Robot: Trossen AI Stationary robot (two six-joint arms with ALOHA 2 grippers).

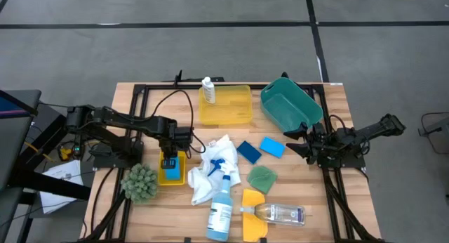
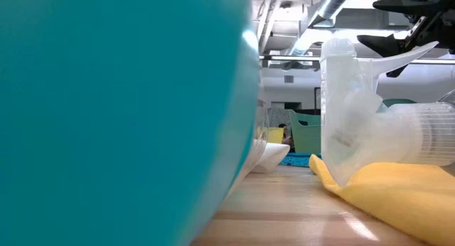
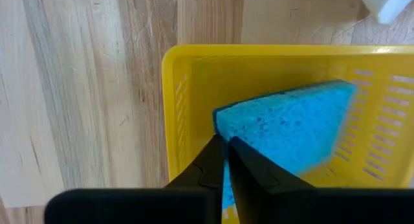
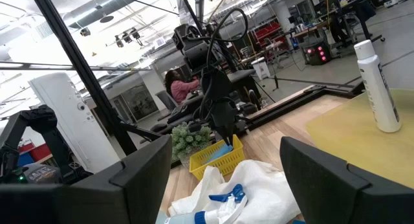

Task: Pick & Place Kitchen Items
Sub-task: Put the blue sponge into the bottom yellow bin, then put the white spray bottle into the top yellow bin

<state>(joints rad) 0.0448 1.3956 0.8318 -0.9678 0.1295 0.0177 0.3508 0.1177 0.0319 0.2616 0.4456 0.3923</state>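
The light blue sponge [image 1: 172, 171] [image 3: 294, 123] slopes down inside the yellow tray's sides, and the sponge's wide end is below the tray's rim. My left gripper will open.
My left gripper [image 1: 168, 157] points down over a small yellow tray [image 3: 178, 107] at the table's left and is shut on a light blue sponge [image 3: 291, 130], which sits tilted inside the tray. My right gripper [image 1: 298, 141] waits open at the table's right, touching nothing. On the table between the arms lie a white cloth [image 1: 214, 162], a blue-liquid spray bottle [image 1: 221, 204], two more blue sponges [image 1: 248, 152] [image 1: 272, 146], a green cloth [image 1: 262, 178] and a clear bottle [image 1: 280, 213] lying on a yellow cloth [image 1: 254, 201]. My left gripper pinches the sponge by one corner [image 3: 223, 120] between its two fingers, which come from above and point down. The sponge slopes away from the fingers inside the tray. Whether its lower end rests on the tray floor does not show.
A white bottle [image 1: 208, 90] stands in a larger yellow tray [image 1: 235, 109] at the far middle, with a teal bin [image 1: 291, 106] to its right. A potted green plant [image 1: 140, 183] sits just left of the small tray. Bare wood lies along the near left edge.
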